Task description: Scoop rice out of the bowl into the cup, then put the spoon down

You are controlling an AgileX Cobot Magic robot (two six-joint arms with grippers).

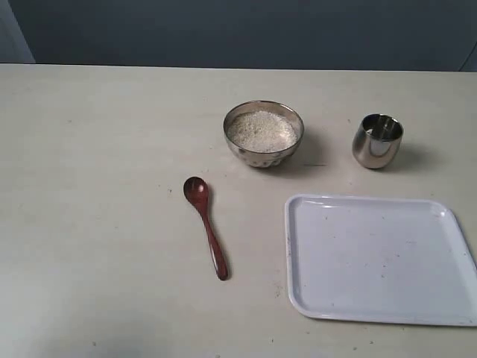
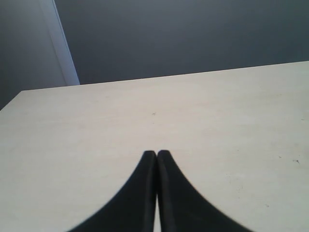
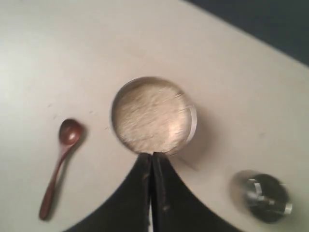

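Observation:
I need to scoop rice from the steel bowl (image 1: 263, 134) into the cup, so my right gripper should next pick up the wooden spoon by its handle end (image 1: 220, 266).
The steel bowl (image 1: 263, 134) (image 3: 153, 115) stands mid-table, filled with white rice (image 1: 261, 130) (image 3: 150, 114). To its right is the small steel cup (image 1: 377, 140) (image 3: 265, 195), upright, with nothing visible inside. The reddish-brown wooden spoon (image 1: 206, 226) (image 3: 59, 165) lies flat on the table, front-left of the bowl, its head toward the bowl. My right gripper (image 3: 152, 154) is shut and holds nothing, high above the table near the bowl's rim. My left gripper (image 2: 156, 153) is shut over bare tabletop. Neither gripper shows in the exterior view.
A white rectangular tray (image 1: 378, 257) lies at the front right, near the spoon's handle end and in front of the cup. The cream table (image 1: 104, 186) runs back to a dark wall (image 1: 246, 30).

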